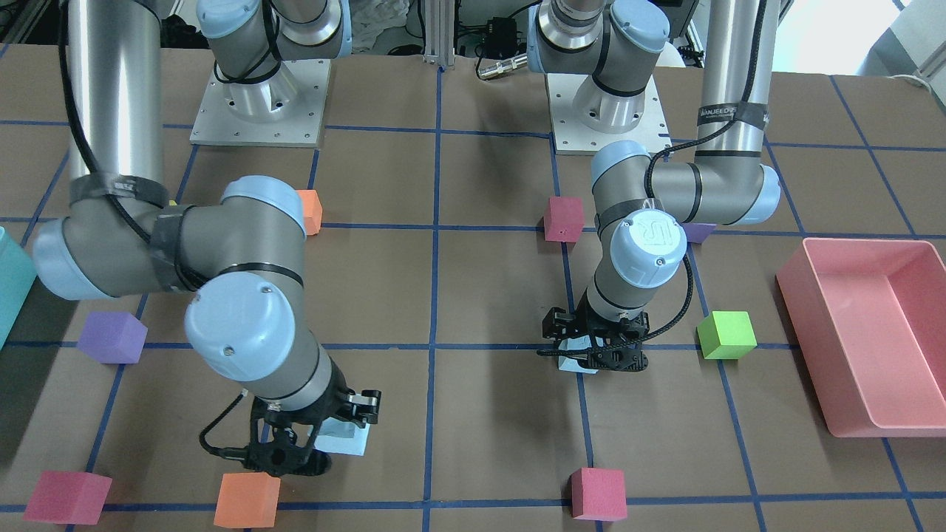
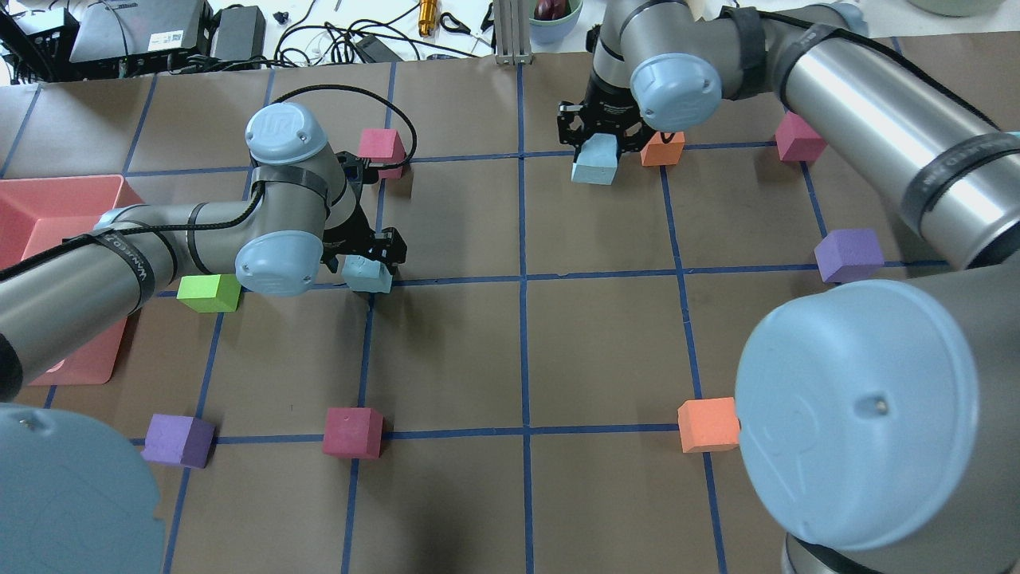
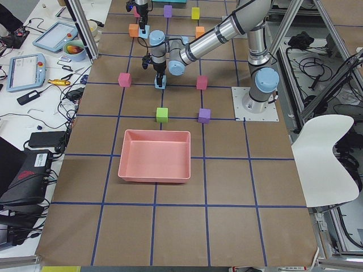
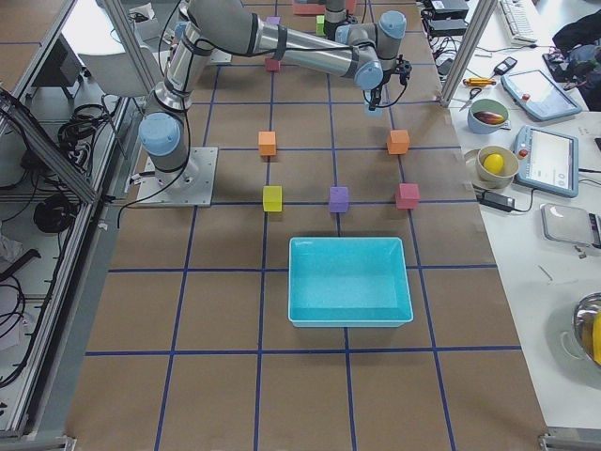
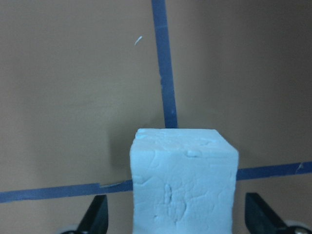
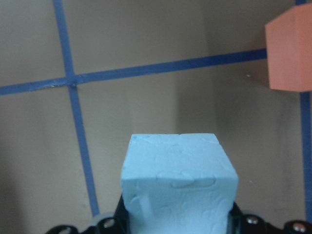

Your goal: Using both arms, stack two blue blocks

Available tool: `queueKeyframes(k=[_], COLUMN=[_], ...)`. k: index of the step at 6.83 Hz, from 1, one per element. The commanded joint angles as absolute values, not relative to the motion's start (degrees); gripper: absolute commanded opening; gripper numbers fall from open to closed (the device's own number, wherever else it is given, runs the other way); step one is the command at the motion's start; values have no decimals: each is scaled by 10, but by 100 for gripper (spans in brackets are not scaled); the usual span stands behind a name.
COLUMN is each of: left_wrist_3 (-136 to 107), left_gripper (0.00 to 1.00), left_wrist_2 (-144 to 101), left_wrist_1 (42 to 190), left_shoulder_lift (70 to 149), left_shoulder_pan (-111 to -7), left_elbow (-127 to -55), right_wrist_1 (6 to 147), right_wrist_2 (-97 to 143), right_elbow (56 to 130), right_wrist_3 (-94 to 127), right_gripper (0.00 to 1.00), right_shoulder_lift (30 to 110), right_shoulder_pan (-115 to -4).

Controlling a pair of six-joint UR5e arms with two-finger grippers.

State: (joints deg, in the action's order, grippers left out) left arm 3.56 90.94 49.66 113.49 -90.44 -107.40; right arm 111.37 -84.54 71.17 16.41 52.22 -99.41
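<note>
I need to stack the pale blue block on the other blue block (image 1: 341,436), so next I need to grip the pale blue block by its opposite sides with my left gripper.
One pale blue block (image 2: 368,275) sits on the table on a blue tape line. My left gripper (image 2: 368,257) is down over it and open. In the left wrist view the block (image 5: 184,180) stands between the fingertips (image 5: 97,219), with a gap on each side. The second blue block (image 2: 596,163) is at the far side, right of the centre line. My right gripper (image 2: 599,135) is shut on it. In the right wrist view the block (image 6: 179,183) fills the space between the jaws. It is off the table.
An orange cube (image 2: 661,149) stands just right of the right gripper. A magenta cube (image 2: 381,146) is behind the left gripper, and a green cube (image 2: 209,292) and a pink bin (image 2: 48,215) are to its left. Purple, magenta and orange cubes lie nearer the robot.
</note>
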Motion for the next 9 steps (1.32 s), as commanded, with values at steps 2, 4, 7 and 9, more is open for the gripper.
queueKeyframes(k=[2,4,7,9], left_wrist_3=[35,43,43,40], left_gripper=[86,30,0,0], left_wrist_2=[905,904,904,906], left_wrist_1=[497,496,496,509], left_shoulder_lift=[1136,1136,1133,1134], left_shoulder_pan=[-904,-904,-904,-906], left_elbow=[-1074,-1073,-1069,-1042], right_wrist_1=[1116,1119,1135,1136], right_wrist_2=[-845,-845,-843,-843], right_elbow=[648,647,645,646], right_wrist_3=[223,222,212,214], right_gripper=[0,0,11,77], right_shoulder_lift=[453,440,434,425], right_shoulder_pan=[-1038,-1048,-1054,-1054])
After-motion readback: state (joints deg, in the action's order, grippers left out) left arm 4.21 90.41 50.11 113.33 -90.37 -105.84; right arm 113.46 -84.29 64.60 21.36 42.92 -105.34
